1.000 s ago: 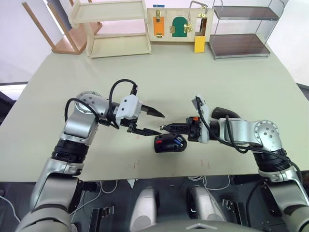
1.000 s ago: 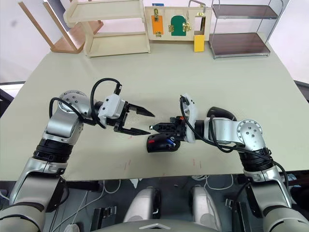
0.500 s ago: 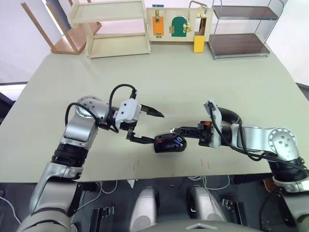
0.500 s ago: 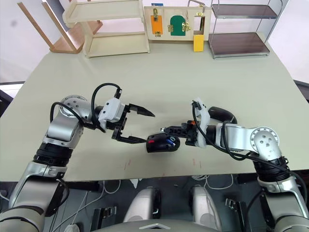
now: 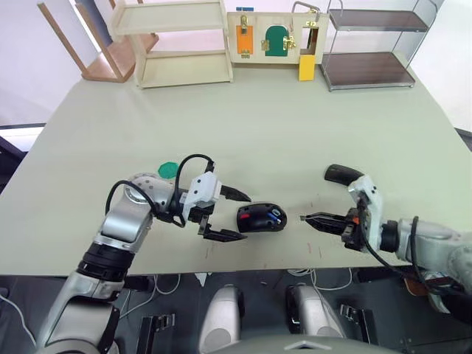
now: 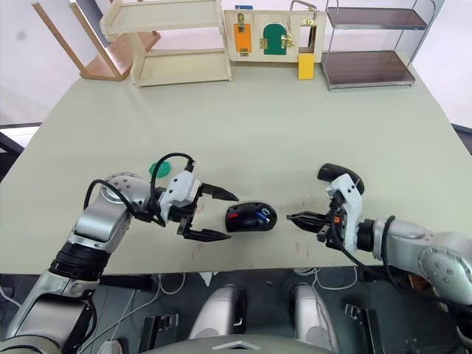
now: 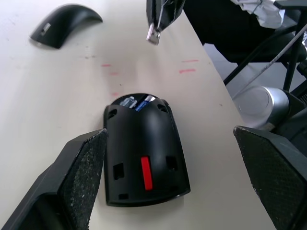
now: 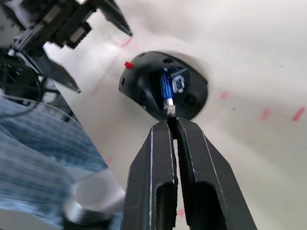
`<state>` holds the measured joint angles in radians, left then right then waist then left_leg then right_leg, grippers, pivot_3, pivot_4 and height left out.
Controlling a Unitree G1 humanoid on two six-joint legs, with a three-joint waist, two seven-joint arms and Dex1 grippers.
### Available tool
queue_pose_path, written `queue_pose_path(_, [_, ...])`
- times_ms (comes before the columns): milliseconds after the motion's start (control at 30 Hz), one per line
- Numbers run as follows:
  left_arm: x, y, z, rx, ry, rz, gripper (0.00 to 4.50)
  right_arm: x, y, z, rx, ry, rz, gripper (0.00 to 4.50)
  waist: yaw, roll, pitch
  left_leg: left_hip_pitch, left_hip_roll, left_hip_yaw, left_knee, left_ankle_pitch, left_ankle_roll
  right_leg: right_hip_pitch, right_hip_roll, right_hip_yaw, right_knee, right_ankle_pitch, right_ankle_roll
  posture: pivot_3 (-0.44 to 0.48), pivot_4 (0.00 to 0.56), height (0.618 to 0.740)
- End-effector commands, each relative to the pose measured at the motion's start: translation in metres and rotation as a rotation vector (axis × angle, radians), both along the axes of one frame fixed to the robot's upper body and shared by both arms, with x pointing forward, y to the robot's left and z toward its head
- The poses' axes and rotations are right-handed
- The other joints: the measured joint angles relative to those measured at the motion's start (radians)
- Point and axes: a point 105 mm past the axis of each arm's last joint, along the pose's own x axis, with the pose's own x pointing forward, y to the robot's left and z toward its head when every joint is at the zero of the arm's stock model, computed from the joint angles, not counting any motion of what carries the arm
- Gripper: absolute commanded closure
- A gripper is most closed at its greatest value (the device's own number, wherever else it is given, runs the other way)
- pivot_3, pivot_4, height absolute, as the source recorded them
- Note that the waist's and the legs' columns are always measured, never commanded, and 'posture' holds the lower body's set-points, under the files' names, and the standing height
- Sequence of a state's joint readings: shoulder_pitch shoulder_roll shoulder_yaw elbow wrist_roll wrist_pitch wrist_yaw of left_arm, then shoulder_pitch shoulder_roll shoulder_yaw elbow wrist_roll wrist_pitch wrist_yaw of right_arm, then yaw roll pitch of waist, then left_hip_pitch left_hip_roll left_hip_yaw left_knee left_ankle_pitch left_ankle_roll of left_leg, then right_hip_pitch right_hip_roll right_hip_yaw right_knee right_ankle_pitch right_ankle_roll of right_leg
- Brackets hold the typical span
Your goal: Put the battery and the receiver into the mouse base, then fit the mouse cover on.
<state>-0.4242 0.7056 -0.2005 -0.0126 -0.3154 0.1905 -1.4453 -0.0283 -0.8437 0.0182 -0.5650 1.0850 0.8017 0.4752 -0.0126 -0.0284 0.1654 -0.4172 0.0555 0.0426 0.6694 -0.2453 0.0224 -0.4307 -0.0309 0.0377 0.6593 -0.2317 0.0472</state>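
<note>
The mouse base needs to stay steady while the receiver (image 7: 153,37) goes into the mouse base's open hollow (image 7: 135,101), so my left gripper should grab the mouse base by its long sides next.
The black mouse base (image 5: 258,220) lies near the table's front edge, red patch toward my left arm. The blue battery (image 8: 165,86) sits in its recess. My left gripper (image 5: 244,217) is open, one finger on each side of the base's left end without touching it. My right gripper (image 5: 304,218) hovers a short way right of the base, shut on the tiny silvery receiver (image 7: 153,37) at its fingertips. The glossy black mouse cover (image 5: 342,174) rests on the table behind my right gripper.
A flat green disc (image 5: 169,169) lies behind my left arm. At the table's far edge stand a wooden shelf (image 5: 177,40), a latch board (image 5: 276,35) and a metal rack (image 5: 372,44). The table's front edge runs just below the base.
My right gripper has drawn back to the right, away from the mouse base. My left gripper has come forward and lower, now straddling the base's left end.
</note>
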Motion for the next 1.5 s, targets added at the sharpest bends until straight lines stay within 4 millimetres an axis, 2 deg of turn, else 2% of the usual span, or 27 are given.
queue_pose_path(33, [0.000, -0.004, -0.002, 0.004, -0.025, -0.005, 0.04, -0.006, -0.005, 0.009, -0.030, -0.135, 0.064, 4.50, -0.001, 0.000, 0.000, 0.001, 0.000, 0.000, 0.000, 0.000, 0.000, 0.000, 0.000, 0.000, 0.000, 0.000, 0.000, 0.000, 0.150, 0.740])
queue_pose_path(567, [0.014, -0.014, -0.027, 0.047, -0.012, 0.044, 0.04, -0.007, -0.026, -0.008, -0.225, -0.396, 0.087, 4.50, 0.004, 0.000, 0.000, 0.002, 0.000, 0.001, 0.001, 0.000, 0.000, 0.000, 0.001, 0.002, 0.001, -0.001, -0.001, 0.000, 0.150, 0.740])
queue_pose_path(967, [0.023, -0.028, -0.037, 0.035, 0.026, 0.069, 0.04, -0.011, -0.022, 0.001, -0.178, -0.504, 0.103, 4.50, 0.005, 0.000, 0.000, 0.002, -0.001, 0.001, 0.001, 0.000, 0.000, 0.001, 0.001, 0.002, 0.002, 0.001, 0.002, 0.000, 0.150, 0.740])
queue_pose_path(1300, [0.020, -0.040, -0.039, -0.004, 0.064, 0.072, 0.04, -0.017, -0.022, 0.001, -0.160, -0.542, 0.137, 4.50, 0.006, 0.000, 0.000, 0.003, -0.001, 0.001, 0.002, 0.000, 0.000, 0.002, 0.001, 0.002, 0.002, 0.001, 0.002, 0.000, 0.150, 0.740])
queue_pose_path(1500, [0.019, -0.043, -0.041, -0.007, 0.078, 0.080, 0.04, -0.020, -0.028, -0.001, -0.158, -0.552, 0.144, 4.50, 0.006, 0.000, 0.000, 0.003, -0.001, 0.001, 0.002, 0.000, 0.000, 0.002, 0.001, 0.002, 0.002, 0.002, 0.001, 0.000, 0.150, 0.740])
